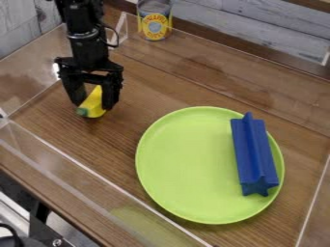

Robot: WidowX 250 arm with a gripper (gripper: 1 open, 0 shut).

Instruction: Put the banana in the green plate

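I need to grab the banana around its yellow middle [93, 98] with my gripper next, so that it gets onto the green plate [194, 159].
The banana [92, 101], small, yellow and green-tipped, lies on the wooden table left of the green plate [194, 159]. My gripper [91, 100] has come straight down over the banana. Its black fingers [71, 93] stand open on either side of the fruit, low near the table. Much of the banana is hidden between the fingers. The large round lime-green plate sits at the lower right, well apart from the gripper.
A blue ridged block [253, 152] lies on the plate's right side. A yellow-labelled can [154, 21] stands at the back. Clear plastic walls [39, 154] run along the table's left and front edges.
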